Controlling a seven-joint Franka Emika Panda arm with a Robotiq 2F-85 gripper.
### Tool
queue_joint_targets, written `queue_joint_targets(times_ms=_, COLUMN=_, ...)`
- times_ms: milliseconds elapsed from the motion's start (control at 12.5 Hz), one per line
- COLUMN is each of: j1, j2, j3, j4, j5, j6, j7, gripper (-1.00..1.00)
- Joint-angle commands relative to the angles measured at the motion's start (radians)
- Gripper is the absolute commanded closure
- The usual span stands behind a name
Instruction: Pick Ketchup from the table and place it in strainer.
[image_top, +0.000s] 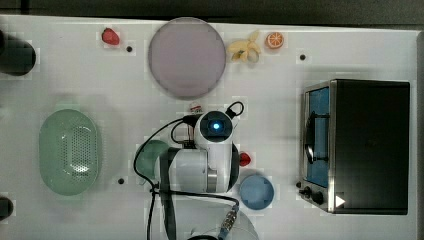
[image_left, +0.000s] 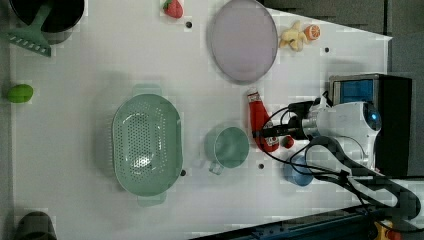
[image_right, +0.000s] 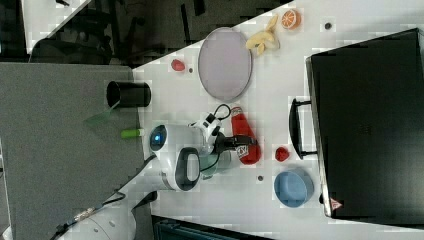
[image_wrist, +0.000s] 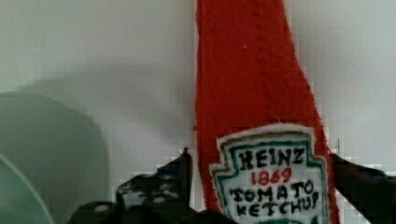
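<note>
Next, my gripper grabs the Ketchup by its body at the white label, to place it in the strainer.
The Ketchup is a red felt bottle with a white label, lying flat on the white table between the green cup and the oven. It shows again in the right view and close up in the wrist view. My gripper is low over its label end, open, with one dark finger on each side of the bottle. The strainer, a pale mint-green oval basin with a holed bottom, stands at the top view's left, well apart from the arm.
A green cup stands between Ketchup and strainer. A small strawberry and a blue bowl lie near the arm. The black toaster oven is at the top view's right. A purple plate, banana and orange slice lie at the far edge.
</note>
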Motion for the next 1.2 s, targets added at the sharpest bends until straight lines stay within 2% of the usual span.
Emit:
queue_joint_targets(times_ms=80, j1=0.003, j2=-0.016, j3=-0.003, j4=0.008, j5=-0.001, j6=0.031, j7=-0.035, gripper=-0.68)
queue_joint_targets(times_ms=240, j1=0.003, j2=-0.023, j3=-0.001, j4=0.014, j5=-0.001, j6=0.027, j7=-0.034, gripper=-0.24)
queue_joint_targets(times_ms=560, j1=0.003, j2=-0.133, j3=0.000, j4=0.041, j5=-0.001, j6=-0.074, j7=-0.033, gripper=-0.24)
queue_joint_targets(times_ms=960, j1=0.005, j2=-0.365, j3=0.021, j4=0.172, j5=0.000, j6=-0.487, j7=0.003, gripper=-0.24)
queue_joint_targets(times_ms=1200, j1=0.016, j2=-0.427, j3=0.067, j4=0.278, j5=0.009, j6=-0.700, j7=0.114, gripper=-0.24)
